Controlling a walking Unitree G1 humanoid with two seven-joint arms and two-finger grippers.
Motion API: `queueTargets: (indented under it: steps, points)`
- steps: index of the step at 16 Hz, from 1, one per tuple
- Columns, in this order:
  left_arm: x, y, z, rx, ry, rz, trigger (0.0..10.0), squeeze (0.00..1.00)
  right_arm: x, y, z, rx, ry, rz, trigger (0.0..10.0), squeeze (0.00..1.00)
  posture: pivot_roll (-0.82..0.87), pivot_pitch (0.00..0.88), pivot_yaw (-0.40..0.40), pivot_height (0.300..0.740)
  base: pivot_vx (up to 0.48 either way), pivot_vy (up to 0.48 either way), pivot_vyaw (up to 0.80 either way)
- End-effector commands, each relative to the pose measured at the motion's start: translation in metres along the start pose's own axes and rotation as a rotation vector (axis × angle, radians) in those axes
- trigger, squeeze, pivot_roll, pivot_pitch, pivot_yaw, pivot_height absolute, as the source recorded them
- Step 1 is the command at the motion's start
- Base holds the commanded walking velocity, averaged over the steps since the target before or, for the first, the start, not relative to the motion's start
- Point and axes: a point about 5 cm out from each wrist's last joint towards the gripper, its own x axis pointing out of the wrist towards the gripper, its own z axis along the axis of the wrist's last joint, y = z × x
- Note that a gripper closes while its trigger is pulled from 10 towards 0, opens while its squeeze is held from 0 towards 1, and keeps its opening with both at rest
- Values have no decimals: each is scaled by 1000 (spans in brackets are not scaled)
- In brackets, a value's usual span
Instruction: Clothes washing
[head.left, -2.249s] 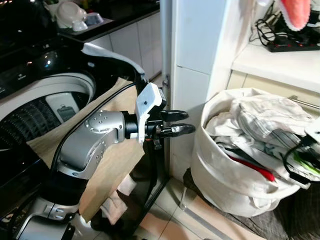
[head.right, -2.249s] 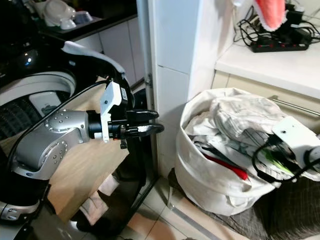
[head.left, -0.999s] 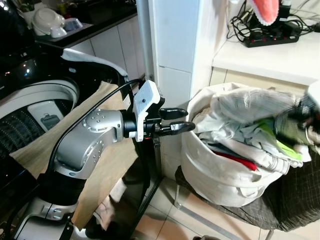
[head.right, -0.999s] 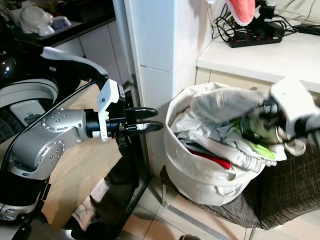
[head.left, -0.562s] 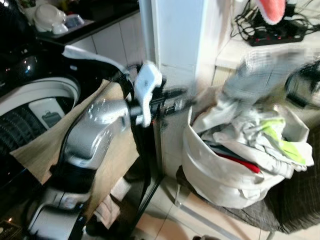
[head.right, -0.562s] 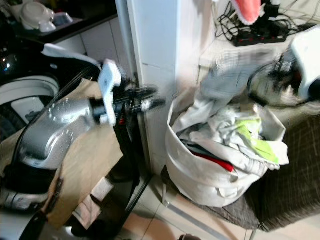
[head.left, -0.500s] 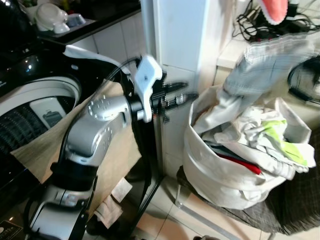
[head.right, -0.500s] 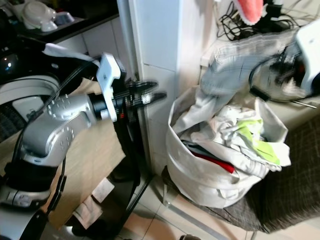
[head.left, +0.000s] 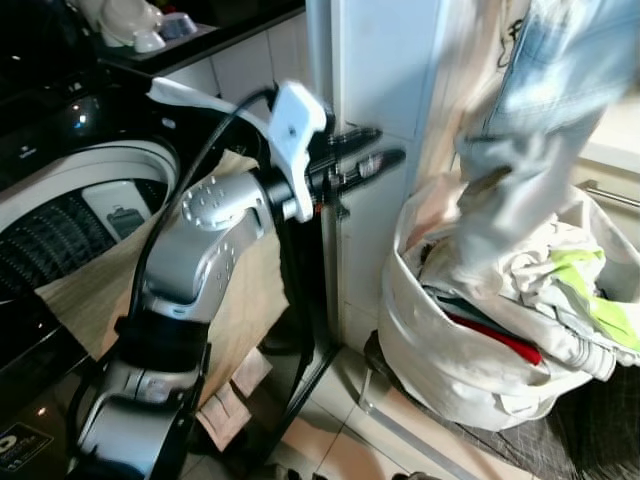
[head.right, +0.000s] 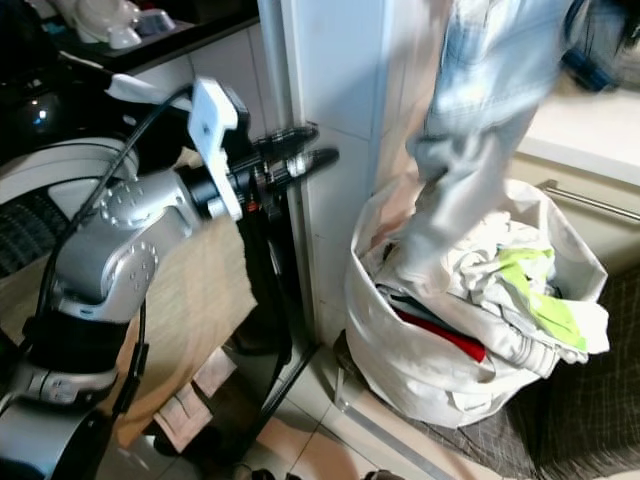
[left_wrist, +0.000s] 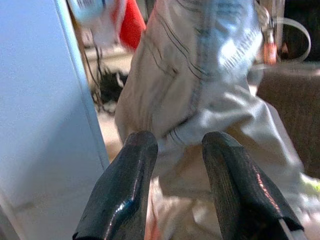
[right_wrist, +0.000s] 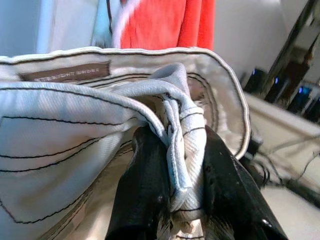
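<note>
I will next use my left gripper to grab the pale garment by its hemmed edge (head.left: 508, 136) (left_wrist: 175, 131), so that I can load it into the washing machine's open drum.
A pale grey-blue garment (head.left: 520, 150) hangs stretched from the top right down into the white laundry bag (head.left: 440, 350). In the right wrist view my right gripper (right_wrist: 180, 145) is shut on the garment's bunched waistband (right_wrist: 75, 115). My left gripper (head.left: 388, 143) is open and held out level in front of the white pillar, a short way left of the hanging garment and not touching it. In the left wrist view the garment (left_wrist: 200, 65) fills the space beyond the open fingers (left_wrist: 137, 160). The washing machine's open drum (head.left: 100, 170) is at the left.
A tan cloth (head.right: 190, 290) drapes over the washer's front edge. The white pillar (head.left: 380, 60) stands between washer and bag. Lime-green (head.left: 590, 290) and red (head.left: 490, 335) clothes lie in the bag, which rests on a dark woven seat (head.left: 600, 430). Bowls (head.left: 130, 20) sit on the far counter.
The right gripper has pulled the garment up out of the bag, from the pile to well above it. The left arm has risen a little. The camera has shifted.
</note>
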Motion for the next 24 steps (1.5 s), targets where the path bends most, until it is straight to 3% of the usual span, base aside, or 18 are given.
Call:
queueTargets:
  steps: [1,3,5,6,8,10,12,13,15,18,20,22,24]
  points:
    - [-1,4,6,15,-20,17,10000,0,-9,-11,19,-47,-82,-32,0,0,-99,0,64,740,0,0,0]
    - [-3,2,0,25,2,6,10000,0,-16,-24,36,-27,-141,-63,0,0,-99,0,64,740,0,0,0]
    - [-2,2,1,15,-15,17,10000,0,-21,-28,50,52,-220,-46,0,0,-104,0,66,740,0,0,0]
    - [2,3,5,8,-43,21,10000,0,-20,-16,50,88,-243,59,0,0,-109,0,68,740,0,0,0]
    - [9,2,14,25,-98,16,10000,0,-18,16,34,59,-227,286,0,0,-112,0,70,740,0,0,0]
    - [12,1,22,25,-153,12,10000,0,-17,29,24,112,-233,395,0,0,-113,0,69,740,0,0,0]
    - [15,-1,35,-35,-241,-10,10000,0,-14,38,16,165,-231,456,0,0,-113,0,69,740,0,0,0]
    - [17,-9,40,-115,-270,-90,10000,1000,-12,45,10,196,-227,479,0,0,-112,0,69,740,0,0,0]
    - [20,-17,38,-165,-274,-147,10000,1000,-11,53,9,216,-247,527,0,0,-109,0,65,740,0,0,0]
    - [19,-29,41,-323,-333,-250,10000,1000,-7,61,5,214,-237,533,0,0,-111,0,66,740,0,0,0]
    - [11,-24,42,-364,-351,-241,10000,1000,-4,54,0,187,-200,466,0,0,-112,0,65,740,0,0,0]
    - [-2,-8,48,-438,-411,-210,10000,1000,0,49,-3,162,-171,419,0,0,-110,0,62,740,0,0,0]
    - [-11,-11,51,-459,-394,-270,10000,1000,3,48,-5,148,-155,384,0,0,-107,0,59,740,0,0,0]
